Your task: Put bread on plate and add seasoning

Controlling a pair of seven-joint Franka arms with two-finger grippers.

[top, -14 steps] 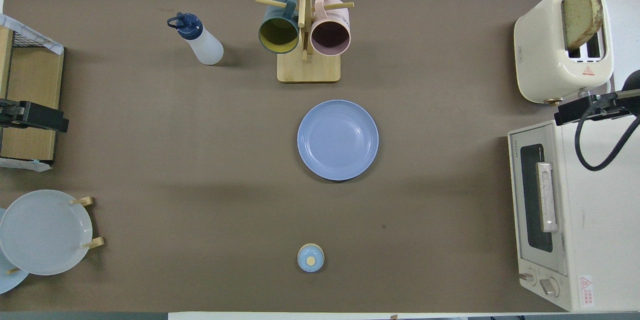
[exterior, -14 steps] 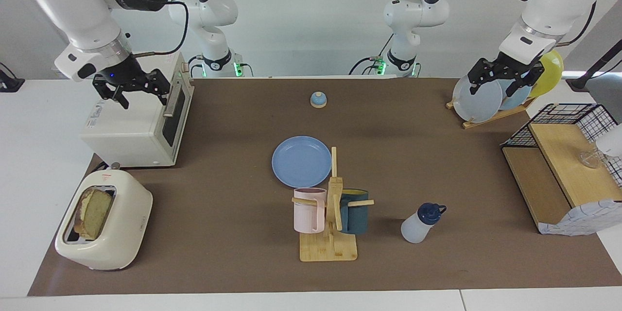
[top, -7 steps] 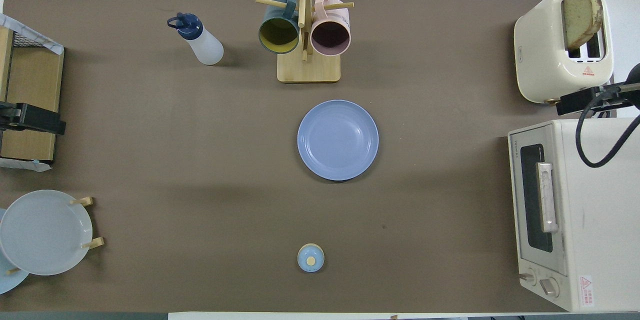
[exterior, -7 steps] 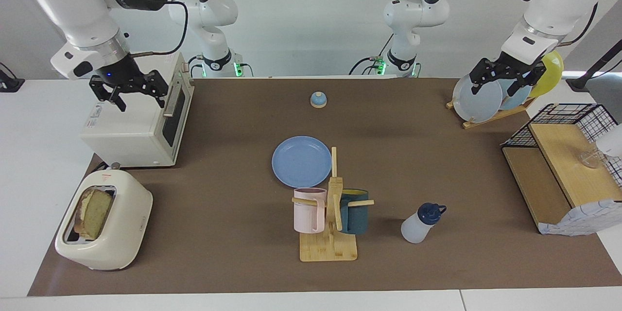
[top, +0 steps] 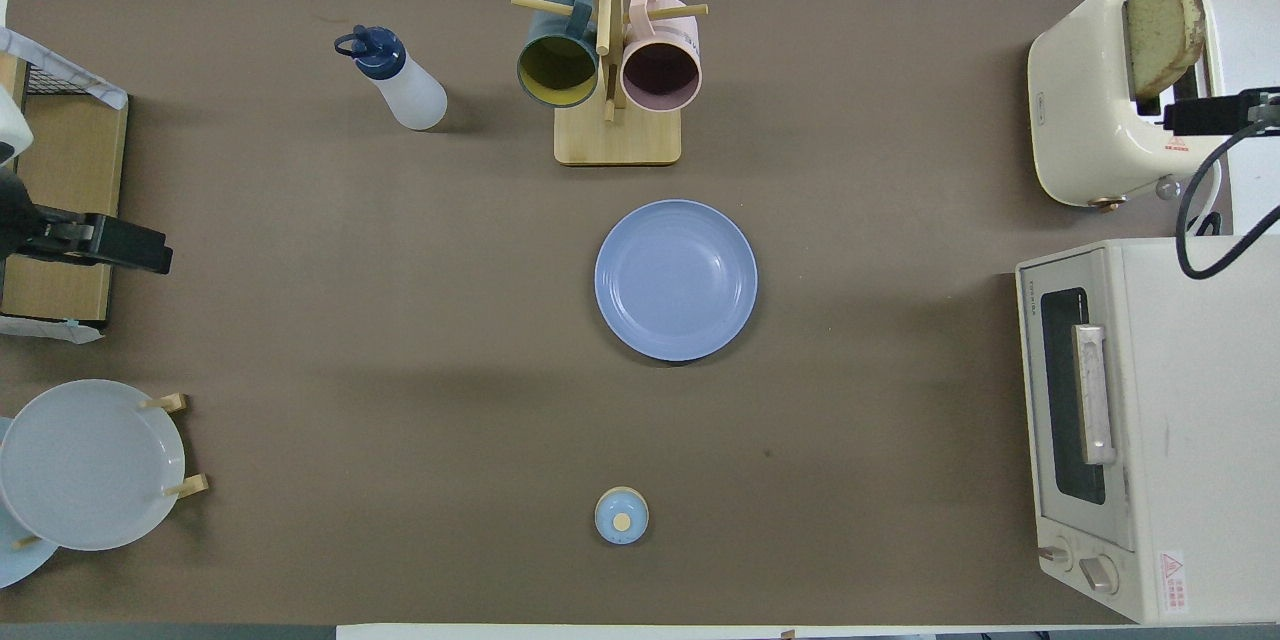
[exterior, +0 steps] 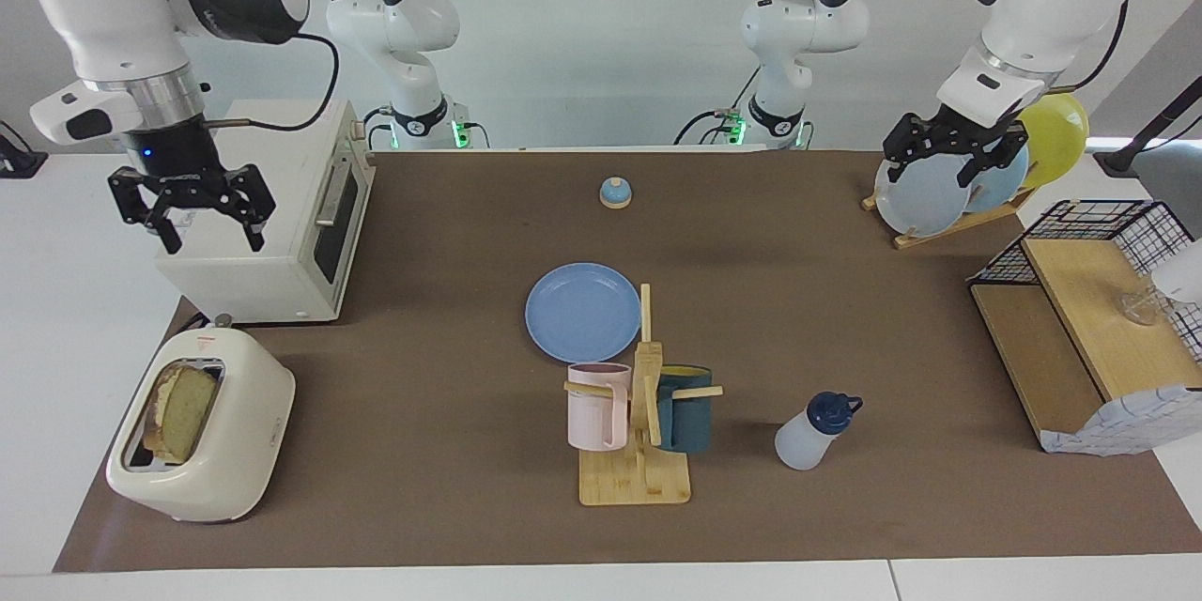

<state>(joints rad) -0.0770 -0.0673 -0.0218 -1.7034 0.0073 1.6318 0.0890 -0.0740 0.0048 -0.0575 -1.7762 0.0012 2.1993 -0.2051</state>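
My right gripper grabs the bread by its slice top poking out of the toaster (top: 1164, 22) next, to put it on the plate (top: 675, 279).
The bread (exterior: 183, 408) stands in a slot of the cream toaster (exterior: 202, 437), at the right arm's end of the table; it also shows in the overhead view (top: 1160, 25). The medium-blue plate (exterior: 582, 312) lies bare mid-table, also in the overhead view (top: 676, 280). The seasoning bottle (exterior: 812, 432) with its navy cap stands farther from the robots, toward the left arm's end, also in the overhead view (top: 400, 85). My right gripper (exterior: 214, 239) is open and empty, up over the toaster oven (exterior: 272, 254). My left gripper (exterior: 930, 177) is open and empty over the plate rack (exterior: 939, 192).
A wooden mug rack (exterior: 639, 451) with a pink mug and a dark mug stands just farther from the robots than the plate. A small blue-domed bell (exterior: 615, 193) sits near the robots. A wooden shelf with a wire basket (exterior: 1089, 300) is at the left arm's end.
My right gripper has swung from the toaster oven's door side toward the table's end and toward the toaster. My left gripper has shifted slightly toward the table's middle.
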